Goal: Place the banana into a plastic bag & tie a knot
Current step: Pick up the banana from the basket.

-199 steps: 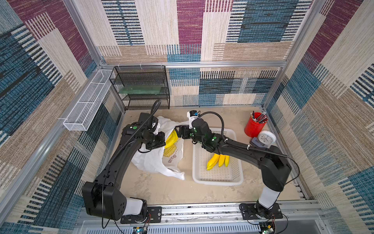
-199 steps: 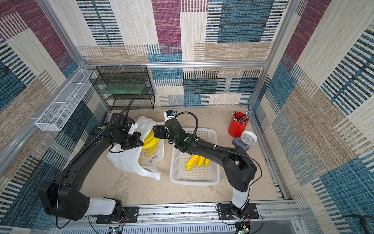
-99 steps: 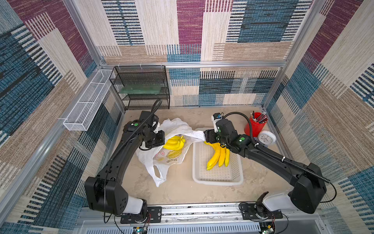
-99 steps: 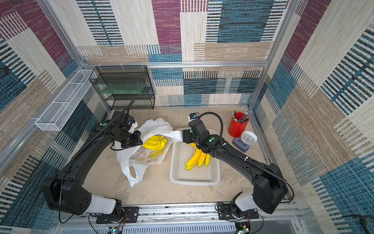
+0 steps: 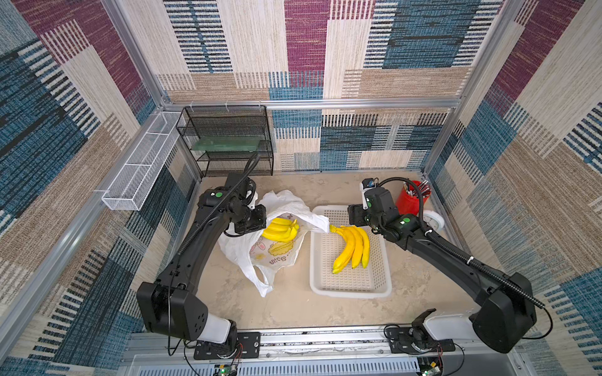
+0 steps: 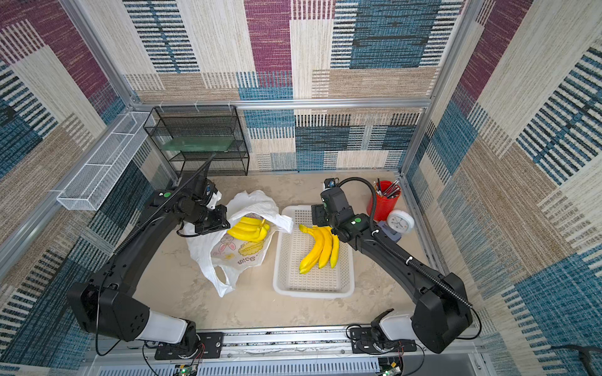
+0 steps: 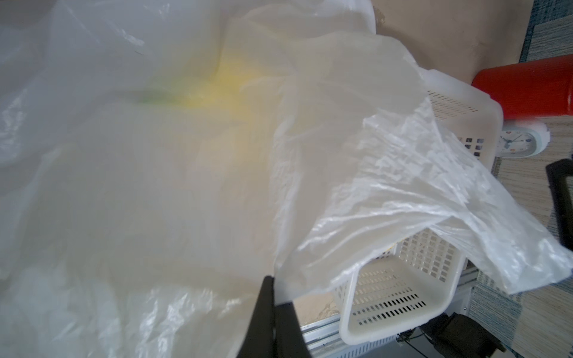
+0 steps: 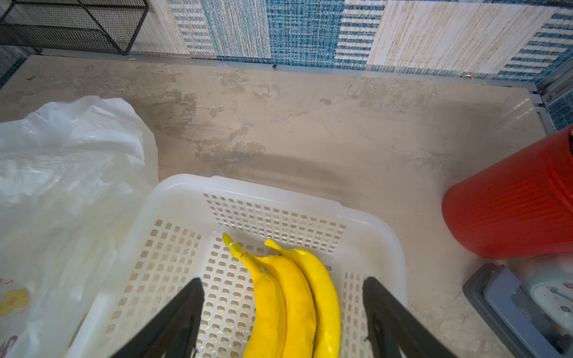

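Note:
My right gripper grabs the bananas in the basket by their narrow far ends next. Their bodies stay free to enter the bag's opening.
The plastic bag (image 5: 277, 257) (image 6: 234, 254) lies crumpled left of centre, mouth open, printed side up, one handle loop trailing toward the front. A yellow banana bunch (image 5: 280, 229) (image 6: 249, 228) rests in its mouth. My left gripper (image 5: 259, 221) (image 7: 274, 288) is shut on the bag's film (image 7: 372, 186) at the mouth's left edge. Three more bananas lie in the white perforated basket (image 5: 351, 294) (image 8: 248, 186). Over that basket's far end my right gripper (image 5: 353, 216) (image 8: 282, 280) stands open and holds nothing. No knot is in view.
A red pen cup (image 5: 412, 200) and a white clock (image 5: 433, 221) stand at the back right, close behind my right wrist. A black mesh shelf (image 5: 228, 140) fills the back left corner. A white wire tray (image 5: 140, 169) hangs on the left wall.
My right gripper has drawn back rightward from the bag's mouth to above the basket. The bag has sagged flatter, one flap now reaching the basket's rim. My left gripper keeps its hold.

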You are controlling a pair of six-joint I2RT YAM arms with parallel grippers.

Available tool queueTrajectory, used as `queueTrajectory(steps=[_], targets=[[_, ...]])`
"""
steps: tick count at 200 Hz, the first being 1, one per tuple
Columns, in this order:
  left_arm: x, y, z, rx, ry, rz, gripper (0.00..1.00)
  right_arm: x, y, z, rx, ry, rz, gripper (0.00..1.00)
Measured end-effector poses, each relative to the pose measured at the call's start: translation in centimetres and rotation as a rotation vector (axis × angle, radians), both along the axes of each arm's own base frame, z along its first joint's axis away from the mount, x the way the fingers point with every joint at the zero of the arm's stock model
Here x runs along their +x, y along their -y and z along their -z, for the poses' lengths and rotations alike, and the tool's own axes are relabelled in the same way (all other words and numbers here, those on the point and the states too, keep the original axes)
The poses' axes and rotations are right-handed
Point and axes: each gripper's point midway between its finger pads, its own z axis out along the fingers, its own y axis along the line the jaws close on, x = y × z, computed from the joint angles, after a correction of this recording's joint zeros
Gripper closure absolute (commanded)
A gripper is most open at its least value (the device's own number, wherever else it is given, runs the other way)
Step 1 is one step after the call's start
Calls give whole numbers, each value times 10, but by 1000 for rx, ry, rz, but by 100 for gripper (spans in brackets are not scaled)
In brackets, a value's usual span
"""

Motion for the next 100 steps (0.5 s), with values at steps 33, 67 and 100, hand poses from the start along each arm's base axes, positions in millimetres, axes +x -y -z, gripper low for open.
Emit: queueTrajectory(steps=[33,67,100], targets=[[-2,-1,1,3,-11,1,100,9,-23,49,-117,-137,-95,21],[-4,-1,4,5,-20,3,100,25,-58,83,-243,-202,-188,20],[-5,0,4,6,-22,5,100,49,-72,117,-334,-258,-202,24]])
